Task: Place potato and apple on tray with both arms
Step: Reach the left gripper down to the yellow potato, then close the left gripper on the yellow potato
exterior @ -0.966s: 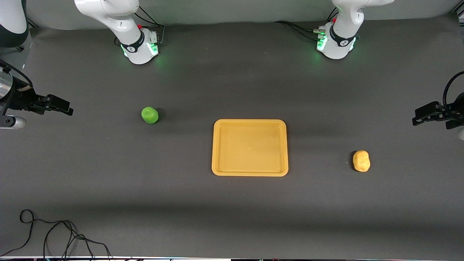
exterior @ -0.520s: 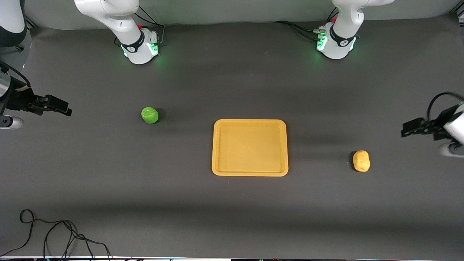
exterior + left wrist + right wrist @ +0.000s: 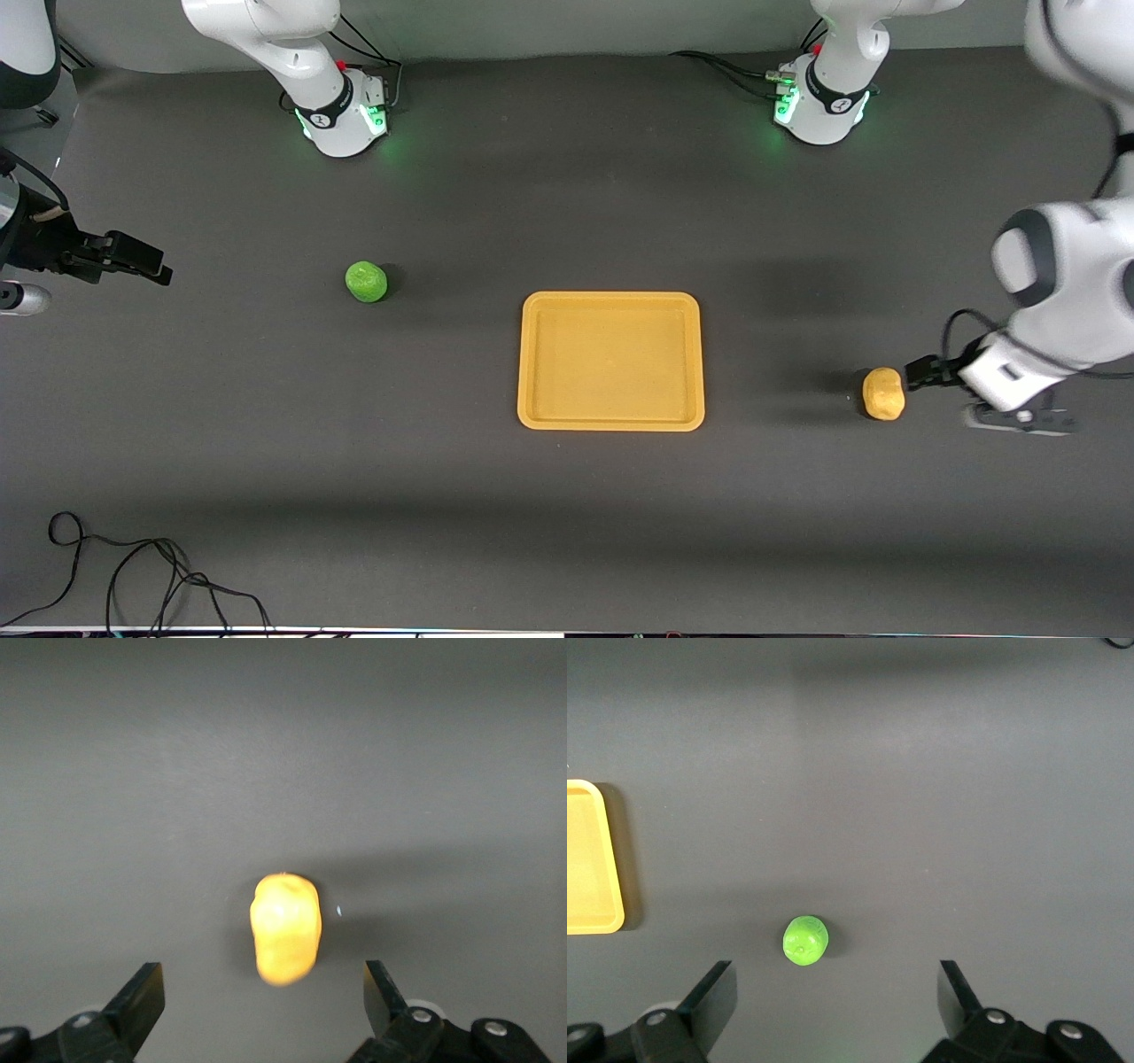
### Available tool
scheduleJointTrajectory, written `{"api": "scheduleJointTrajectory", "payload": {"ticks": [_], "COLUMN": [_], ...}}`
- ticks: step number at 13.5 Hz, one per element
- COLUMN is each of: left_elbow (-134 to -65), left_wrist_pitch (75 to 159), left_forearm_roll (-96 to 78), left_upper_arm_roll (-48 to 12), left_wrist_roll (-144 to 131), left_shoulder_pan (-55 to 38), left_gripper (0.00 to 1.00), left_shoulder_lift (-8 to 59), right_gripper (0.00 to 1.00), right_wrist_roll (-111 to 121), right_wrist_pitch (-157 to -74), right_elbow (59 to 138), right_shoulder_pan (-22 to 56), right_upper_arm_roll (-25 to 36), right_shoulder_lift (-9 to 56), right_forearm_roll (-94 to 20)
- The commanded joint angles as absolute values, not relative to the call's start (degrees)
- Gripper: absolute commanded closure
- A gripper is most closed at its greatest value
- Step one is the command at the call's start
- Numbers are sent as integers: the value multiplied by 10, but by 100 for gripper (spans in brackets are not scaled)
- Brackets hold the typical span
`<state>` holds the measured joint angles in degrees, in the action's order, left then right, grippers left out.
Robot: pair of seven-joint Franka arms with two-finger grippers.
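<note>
The potato goes on the yellow tray: my left gripper will grab its rounded middle (image 3: 883, 393).
The yellow-orange potato (image 3: 884, 393) lies on the dark table toward the left arm's end. My left gripper (image 3: 924, 369) is open and empty, low beside the potato. In the left wrist view the potato (image 3: 285, 927) lies just ahead of the open left gripper (image 3: 263, 992). The green apple (image 3: 366, 282) lies toward the right arm's end. My right gripper (image 3: 133, 257) is open and empty, well apart from the apple. In the right wrist view the apple (image 3: 805, 941) sits ahead of the right gripper (image 3: 835, 988). The tray (image 3: 610, 296) is mid-table with nothing in it; its corner also shows in the right wrist view (image 3: 594, 859).
The arm bases (image 3: 341, 120) (image 3: 819, 106) stand at the table's edge farthest from the camera. A loose black cable (image 3: 133, 576) lies at the near edge toward the right arm's end. Bare dark mat surrounds the tray.
My left arm has swung down and inward, bringing its open gripper from the table's end to just beside the potato. The right gripper has barely moved. Potato, apple and tray have not moved.
</note>
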<state>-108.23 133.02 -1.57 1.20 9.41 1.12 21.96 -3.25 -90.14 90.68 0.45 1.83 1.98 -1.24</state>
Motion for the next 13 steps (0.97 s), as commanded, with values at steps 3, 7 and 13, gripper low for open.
{"api": "scheduleJointTrajectory", "payload": {"ticks": [3, 7, 13], "left_elbow": [-1108, -1099, -1076], "left_wrist_pitch": [1385, 1390, 1379], "left_forearm_roll": [-13, -14, -18], "left_upper_arm_roll": [15, 15, 14], "left_wrist_roll": [91, 97, 85], "left_shoulder_pan": [6, 5, 0], "left_gripper": [1, 21, 75], "left_shoulder_lift": [276, 298, 287], "right_gripper": [0, 0, 0], "right_wrist_roll": [-24, -22, 6], "right_wrist_pitch": [-896, -897, -898], "right_elbow": [891, 892, 892], "right_shoulder_pan": [6, 6, 6], "right_upper_arm_roll": [16, 16, 16], "right_shoulder_lift": [34, 34, 32], "right_forearm_roll": [-17, -14, -13]}}
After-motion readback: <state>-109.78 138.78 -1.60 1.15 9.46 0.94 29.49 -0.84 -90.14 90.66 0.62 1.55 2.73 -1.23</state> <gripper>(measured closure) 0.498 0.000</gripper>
